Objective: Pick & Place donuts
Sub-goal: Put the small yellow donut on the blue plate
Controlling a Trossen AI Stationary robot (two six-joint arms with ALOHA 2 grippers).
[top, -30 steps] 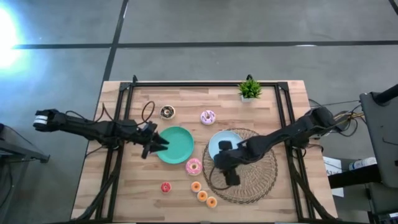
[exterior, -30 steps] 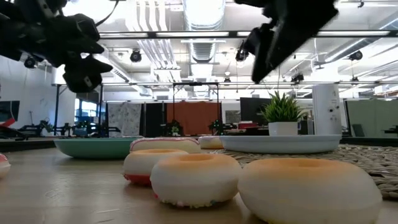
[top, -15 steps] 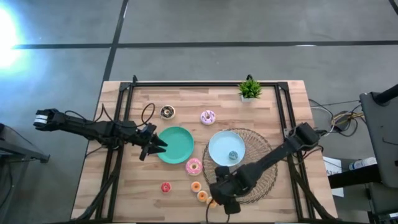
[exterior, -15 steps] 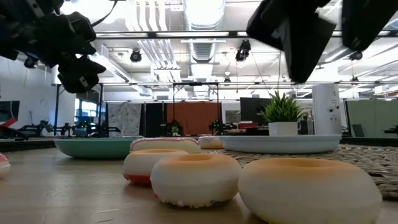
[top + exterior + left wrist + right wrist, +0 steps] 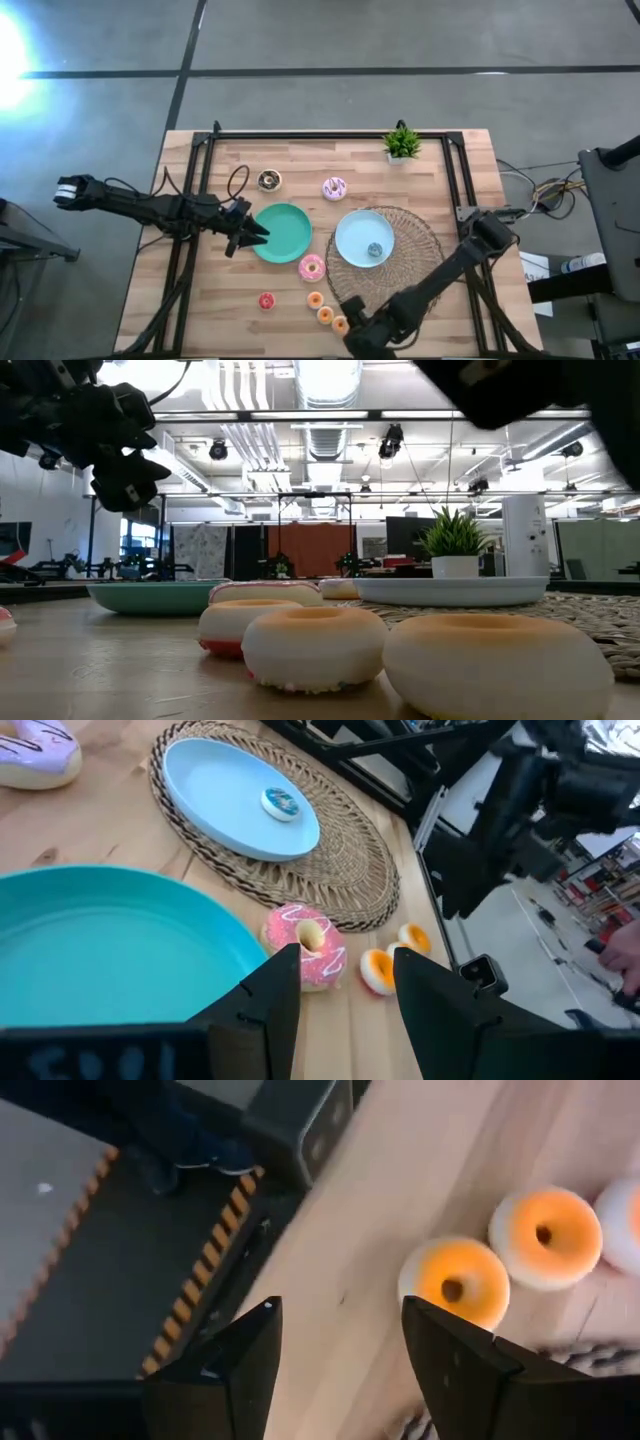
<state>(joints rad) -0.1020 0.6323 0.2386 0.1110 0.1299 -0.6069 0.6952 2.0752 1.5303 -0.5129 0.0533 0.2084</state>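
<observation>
My right gripper grabs the end orange donut by one side of its ring (image 5: pixel 340 326) next, to get it onto the light-blue plate (image 5: pixel 352 235).
Both grippers are open and hold nothing. My left gripper (image 5: pixel 250 236) (image 5: pixel 345 988) hovers above the green plate's left rim (image 5: pixel 262 238). My right gripper (image 5: pixel 362 338) (image 5: pixel 340 1355) hangs over the table's near edge, just beside the nearest orange donut (image 5: pixel 340 324) (image 5: pixel 455 1280). Two more orange donuts (image 5: pixel 325 315) (image 5: pixel 315 299) and a red one (image 5: pixel 267 300) lie flat on the wood. A pink donut (image 5: pixel 312 267) (image 5: pixel 305 945) lies by the green plate. Another pink one (image 5: pixel 334 187) and the brown one (image 5: pixel 269 180) lie farther back. A tiny bluish ring (image 5: pixel 375 250) (image 5: pixel 279 802) rests on the light-blue plate (image 5: pixel 352 235).
The light-blue plate sits on a round woven mat (image 5: pixel 410 270) right of centre. A small potted plant (image 5: pixel 402 143) stands at the far right. A black frame (image 5: pixel 330 133) runs along the table's far and side edges. Bare wood lies at the near left (image 5: pixel 200 310).
My right gripper has swung from above the light-blue plate toward the table's near edge, passing the orange donuts, and now hangs at that edge. As it left, the tiny bluish ring on the plate came into sight.
</observation>
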